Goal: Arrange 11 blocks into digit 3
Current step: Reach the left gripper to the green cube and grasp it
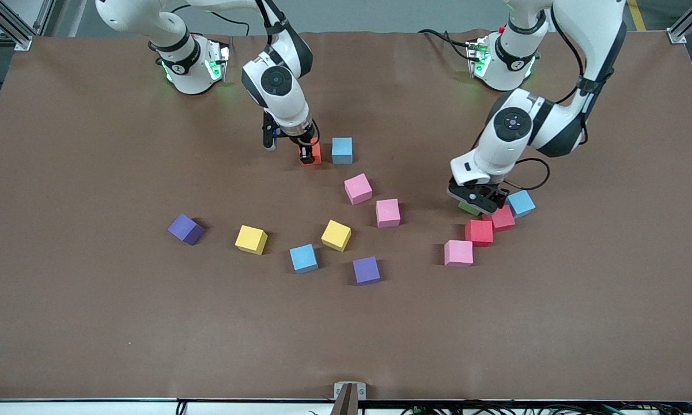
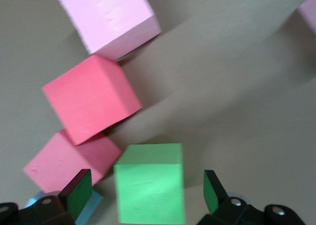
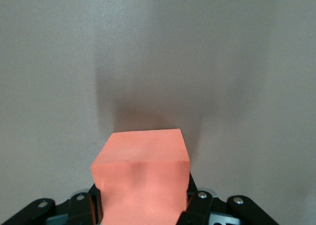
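I should grip the green block next by its opposite sides with my left gripper, to start building the digit 3.
My right gripper is shut on an orange block, low at the table beside a blue block. In the right wrist view the orange block fills the jaws of the right gripper. My left gripper is open and straddles a green block. In the left wrist view the green block sits between the spread fingers without touching them. Two red blocks, a pink one and a blue one crowd around it. No digit 3 shows.
Loose blocks lie mid-table: two pink, two yellow, a blue, and two purple. Brown table cover stretches bare toward the front camera.
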You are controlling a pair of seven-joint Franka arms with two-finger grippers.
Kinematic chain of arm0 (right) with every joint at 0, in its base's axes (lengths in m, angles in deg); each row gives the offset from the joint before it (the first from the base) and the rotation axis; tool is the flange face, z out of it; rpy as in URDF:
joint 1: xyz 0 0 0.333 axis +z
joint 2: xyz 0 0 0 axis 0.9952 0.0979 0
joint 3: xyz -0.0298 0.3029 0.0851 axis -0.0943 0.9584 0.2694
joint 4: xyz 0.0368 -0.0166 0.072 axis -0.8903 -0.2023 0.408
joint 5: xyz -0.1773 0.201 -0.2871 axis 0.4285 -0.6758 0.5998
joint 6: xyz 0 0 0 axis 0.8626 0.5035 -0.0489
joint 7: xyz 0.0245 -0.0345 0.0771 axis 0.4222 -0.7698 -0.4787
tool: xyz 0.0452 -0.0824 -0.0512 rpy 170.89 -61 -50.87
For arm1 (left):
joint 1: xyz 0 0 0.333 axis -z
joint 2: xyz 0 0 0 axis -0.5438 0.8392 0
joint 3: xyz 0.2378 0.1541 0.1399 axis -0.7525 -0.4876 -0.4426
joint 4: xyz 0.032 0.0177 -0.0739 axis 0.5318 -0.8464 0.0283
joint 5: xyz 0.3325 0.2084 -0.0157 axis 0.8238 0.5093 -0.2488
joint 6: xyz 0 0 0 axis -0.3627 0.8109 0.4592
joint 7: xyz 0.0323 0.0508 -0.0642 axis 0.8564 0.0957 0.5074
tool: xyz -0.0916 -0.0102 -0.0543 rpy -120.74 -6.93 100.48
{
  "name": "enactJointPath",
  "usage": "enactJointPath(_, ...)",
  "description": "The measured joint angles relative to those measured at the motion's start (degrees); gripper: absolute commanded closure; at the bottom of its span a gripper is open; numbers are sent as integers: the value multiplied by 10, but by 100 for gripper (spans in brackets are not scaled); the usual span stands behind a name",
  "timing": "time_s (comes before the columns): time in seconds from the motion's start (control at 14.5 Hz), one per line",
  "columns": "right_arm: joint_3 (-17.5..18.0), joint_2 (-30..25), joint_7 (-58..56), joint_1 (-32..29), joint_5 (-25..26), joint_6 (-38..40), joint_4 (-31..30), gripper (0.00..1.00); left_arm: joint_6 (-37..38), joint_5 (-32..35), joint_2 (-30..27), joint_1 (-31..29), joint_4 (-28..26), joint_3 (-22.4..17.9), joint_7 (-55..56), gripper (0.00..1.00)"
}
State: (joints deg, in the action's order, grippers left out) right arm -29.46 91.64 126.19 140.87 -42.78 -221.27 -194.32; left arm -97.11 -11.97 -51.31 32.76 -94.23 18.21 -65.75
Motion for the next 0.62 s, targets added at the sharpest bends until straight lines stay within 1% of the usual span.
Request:
enactJointPath(0.14,0,0,0,0,0,0,0,100,-11,2,2,-9,-8,0,-16,0)
enactJointPath(0.41,0,0,0,1,-1,-3,1,100,-18,3,7,-8,-25,3,-16,0)
enactJointPath(0.62,0,5,0,10,-29,-4,9,100,-30,3,10,-11,-37,3,-16,0)
